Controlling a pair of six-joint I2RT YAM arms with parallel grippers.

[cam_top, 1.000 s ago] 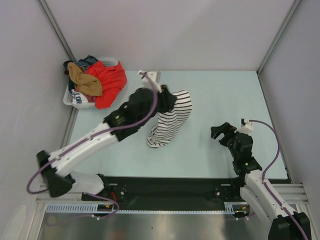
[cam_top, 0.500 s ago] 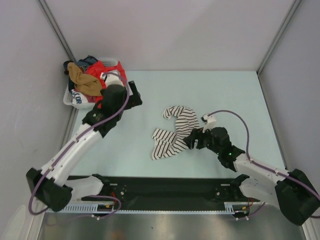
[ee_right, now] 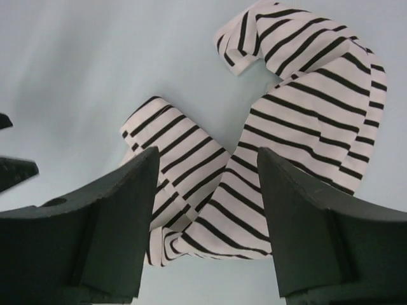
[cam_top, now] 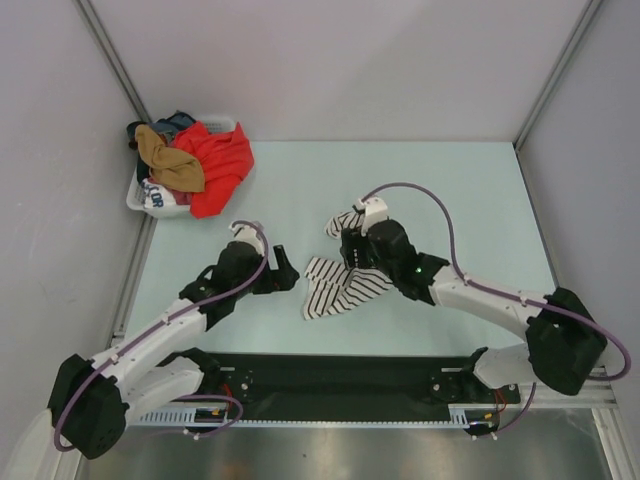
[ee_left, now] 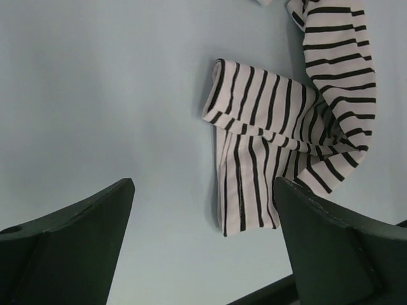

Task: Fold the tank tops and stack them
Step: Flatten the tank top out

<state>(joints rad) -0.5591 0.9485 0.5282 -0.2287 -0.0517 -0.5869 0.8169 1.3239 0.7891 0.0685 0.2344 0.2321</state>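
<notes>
I will grip the flap's outer corner with my left gripper next, to spread the striped tank top open flat for folding.
The white tank top with thin black stripes lies crumpled and twisted on the pale table, a little left of centre. It also shows in the left wrist view and the right wrist view. My right gripper hovers over its middle, open and empty. My left gripper is open and empty just left of the top's near end. The tan-brown tank top lies bunched in the basket at the back left.
A white plastic laundry basket stands at the back left corner, with a red garment hanging over its side and other clothes inside. Grey walls close in the table on three sides. A black strip runs along the near edge.
The striped top went from held up by my left gripper to lying on the table. The left arm came down beside the top. The right arm reached left over it.
</notes>
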